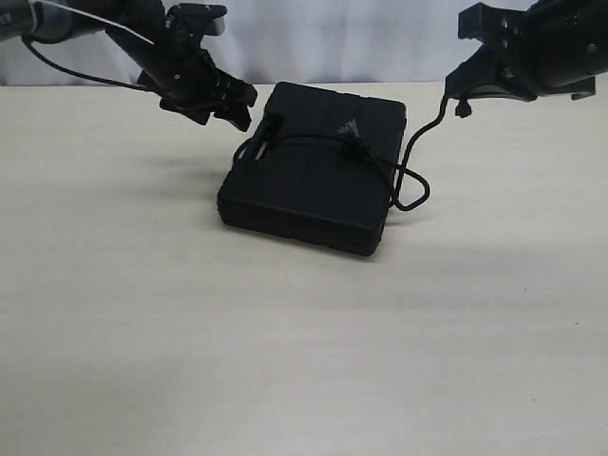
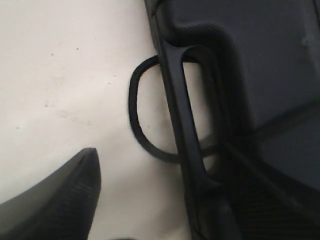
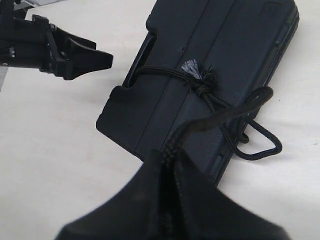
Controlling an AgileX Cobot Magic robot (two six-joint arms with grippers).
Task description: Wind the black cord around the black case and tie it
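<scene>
I should next grab the black case by its handle with my left gripper, so that it can steady the case while I tie the cord.
The black case lies flat mid-table. The black cord crosses its lid to a frayed knot, which also shows in the right wrist view. From the knot the cord loops onto the table and rises to my right gripper. That gripper is shut on the cord, above and right of the case. My left gripper hovers open by the case's handle end, holding nothing. In the left wrist view, one finger sits beside the handle and a cord loop.
The pale wooden table extends all round the case. A white curtain hangs behind the table's far edge. My left arm's thin cable trails at the back left.
</scene>
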